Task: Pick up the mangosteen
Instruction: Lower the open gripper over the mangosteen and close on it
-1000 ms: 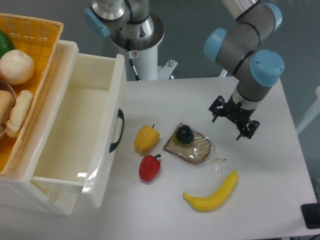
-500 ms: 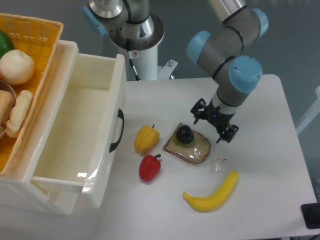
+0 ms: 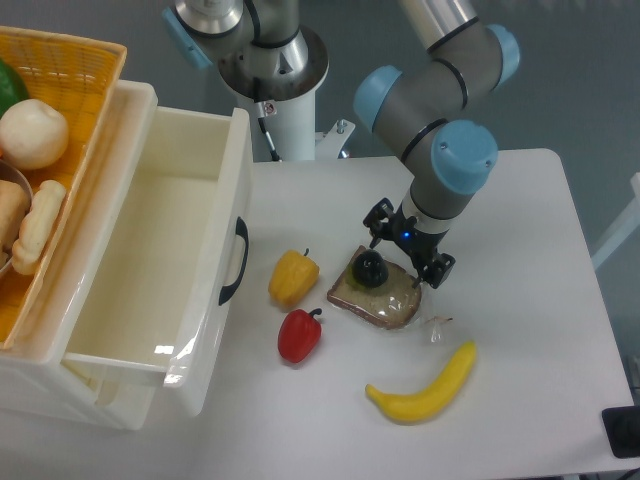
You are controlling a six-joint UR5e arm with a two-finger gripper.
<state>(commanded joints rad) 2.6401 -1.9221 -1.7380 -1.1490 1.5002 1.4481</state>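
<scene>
My gripper needs to grab the mangosteen next by its round dark body (image 3: 370, 268), so that it can pick the mangosteen off the wrapped bread slice (image 3: 385, 303).
The mangosteen (image 3: 371, 268) is a small glossy black fruit resting on top of a plastic-wrapped brown bread slice (image 3: 378, 294) near the middle of the table. My gripper (image 3: 408, 252) hangs just to its right and slightly above, fingers spread open with nothing between them. One fingertip (image 3: 377, 214) stands behind the fruit, the other (image 3: 441, 270) is over the bread's right edge. The mangosteen lies free, not enclosed by the jaws.
A yellow pepper (image 3: 293, 277) and a red bell pepper (image 3: 299, 335) lie left of the bread. A banana (image 3: 424, 389) lies in front. An open white drawer (image 3: 150, 270) and a yellow basket (image 3: 45, 130) of food stand at left.
My arm has swung left across the table, bringing the open gripper from the right side to just beside the mangosteen. The objects have stayed in place.
</scene>
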